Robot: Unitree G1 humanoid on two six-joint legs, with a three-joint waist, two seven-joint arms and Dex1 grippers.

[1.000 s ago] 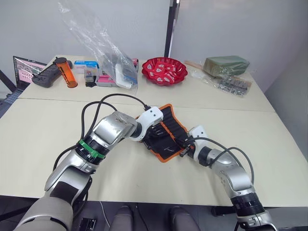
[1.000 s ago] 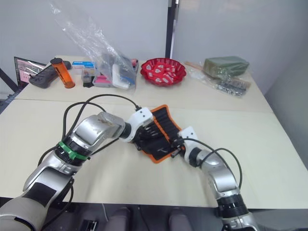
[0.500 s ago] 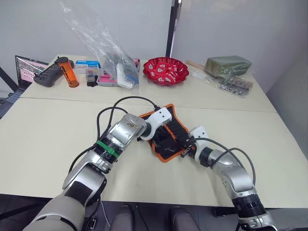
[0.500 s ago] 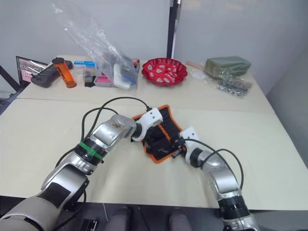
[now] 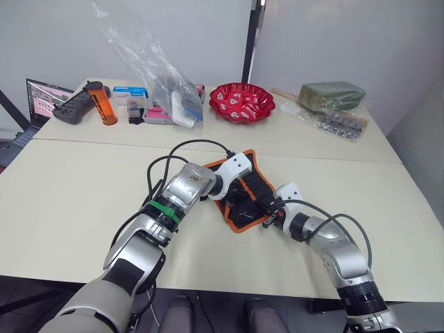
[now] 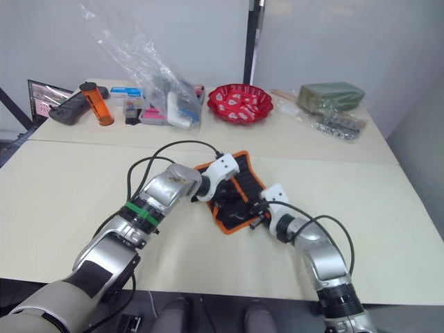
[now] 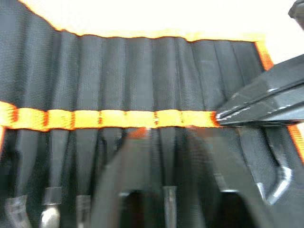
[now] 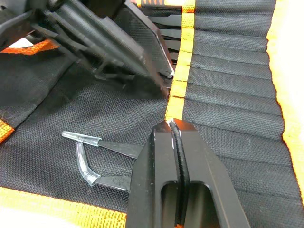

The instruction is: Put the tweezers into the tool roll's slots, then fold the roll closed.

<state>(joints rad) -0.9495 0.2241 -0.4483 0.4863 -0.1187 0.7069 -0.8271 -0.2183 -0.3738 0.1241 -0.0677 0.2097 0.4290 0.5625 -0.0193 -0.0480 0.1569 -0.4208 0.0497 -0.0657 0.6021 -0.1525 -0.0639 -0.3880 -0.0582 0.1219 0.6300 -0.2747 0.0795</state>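
My left gripper grabs a slim black tweezer from the table next, by its body above the clear cap (image 7: 167, 159), to carry it to the tool roll's slots.
The tool roll (image 5: 254, 176) lies open mid-table, black with orange edging. Its slots (image 7: 142, 66) run in a row under an orange band (image 7: 95, 118). Several tweezers (image 7: 48, 209) sit in slots, with capped tips showing. One bent pair of tweezers (image 8: 92, 159) sits in a slot under the orange band. My left gripper (image 5: 239, 198) hovers over the roll's middle, its blurred fingers (image 7: 124, 190) apart either side of a seated tweezer. My right gripper (image 8: 175, 124) is shut, its tips touching the orange band beside the left fingers. I cannot tell whether it pinches the fabric.
At the back of the table stand a red bowl (image 5: 242, 102), a clear plastic bag (image 5: 163, 69) over small boxes, an orange canister (image 5: 100, 103), a black handset (image 5: 69, 107) and a green packet (image 5: 329, 96). A seam (image 5: 83, 143) crosses the tabletop.
My left gripper has shifted rightward over the roll toward the right gripper. The right gripper has held its place at the roll's near edge. The camera view has drifted slightly.
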